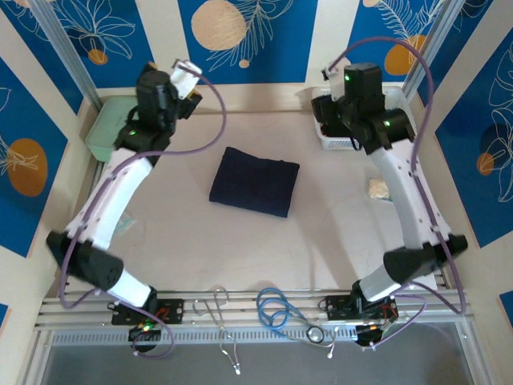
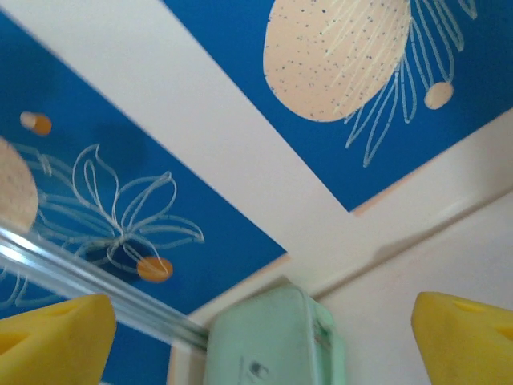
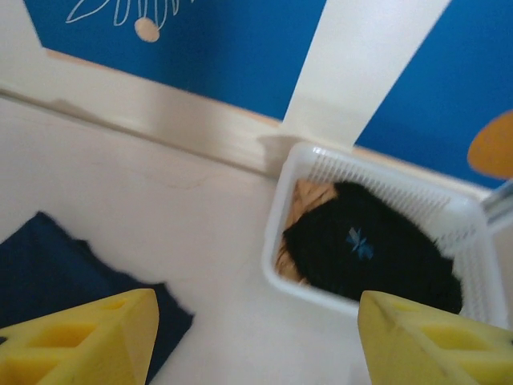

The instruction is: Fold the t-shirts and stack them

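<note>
My left gripper should take hold of the folded navy t-shirt by its edge facing the mint-green case, so the opposite edge stays for my right gripper to stack it flat.
A plain navy t-shirt (image 1: 255,181) lies folded into a rectangle in the middle of the table; its corner also shows in the right wrist view (image 3: 48,265). A black t-shirt with a small pale blue chest mark (image 3: 369,249) lies bunched inside the white lattice basket (image 3: 276,216) at the back right. My right gripper (image 3: 256,337) hangs open above the table just in front of the basket, holding nothing. My left gripper (image 2: 260,341) is raised at the back left (image 1: 186,79), open and empty, pointing at the wall.
A mint-green zip case (image 1: 108,128) sits in the back left corner, below my left gripper (image 2: 272,337). A small tan object (image 1: 378,188) lies on the table at the right. Loose cables (image 1: 276,309) lie along the near edge between the arm bases.
</note>
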Available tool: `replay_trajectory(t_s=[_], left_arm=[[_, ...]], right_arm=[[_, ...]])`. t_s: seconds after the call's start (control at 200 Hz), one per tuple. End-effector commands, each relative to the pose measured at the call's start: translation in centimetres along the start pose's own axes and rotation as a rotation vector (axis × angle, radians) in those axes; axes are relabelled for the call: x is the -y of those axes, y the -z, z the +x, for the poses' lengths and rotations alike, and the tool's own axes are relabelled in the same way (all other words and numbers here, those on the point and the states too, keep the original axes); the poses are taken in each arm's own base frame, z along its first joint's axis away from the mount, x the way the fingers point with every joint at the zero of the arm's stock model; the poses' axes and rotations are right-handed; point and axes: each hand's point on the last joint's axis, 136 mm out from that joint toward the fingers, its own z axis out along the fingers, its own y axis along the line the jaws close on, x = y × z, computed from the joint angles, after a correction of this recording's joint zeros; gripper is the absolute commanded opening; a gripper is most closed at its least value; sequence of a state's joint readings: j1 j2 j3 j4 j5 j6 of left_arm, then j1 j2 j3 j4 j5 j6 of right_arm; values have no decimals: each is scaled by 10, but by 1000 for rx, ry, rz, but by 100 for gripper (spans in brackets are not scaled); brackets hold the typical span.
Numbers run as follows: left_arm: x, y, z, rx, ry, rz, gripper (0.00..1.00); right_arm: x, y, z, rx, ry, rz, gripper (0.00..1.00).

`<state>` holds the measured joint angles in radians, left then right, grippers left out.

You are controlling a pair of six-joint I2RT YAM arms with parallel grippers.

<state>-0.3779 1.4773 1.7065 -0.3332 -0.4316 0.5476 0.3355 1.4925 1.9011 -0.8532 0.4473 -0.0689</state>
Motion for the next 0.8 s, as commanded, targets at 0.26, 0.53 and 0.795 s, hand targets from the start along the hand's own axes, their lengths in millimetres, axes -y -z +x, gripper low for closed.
replay_trajectory(t_s=[0.26,0.53,0.795], left_arm=[[123,85,137,-588,346,534,78],[199,53,189,-771,357,586,75],[237,-6,208,-807,388,526,75]], right_arm=[[-83,-13,167,-482,-557,-249,67],[-122,-78,235,-669,-637,-179,68],[-138,-131,259,-749,-613,-115,67]])
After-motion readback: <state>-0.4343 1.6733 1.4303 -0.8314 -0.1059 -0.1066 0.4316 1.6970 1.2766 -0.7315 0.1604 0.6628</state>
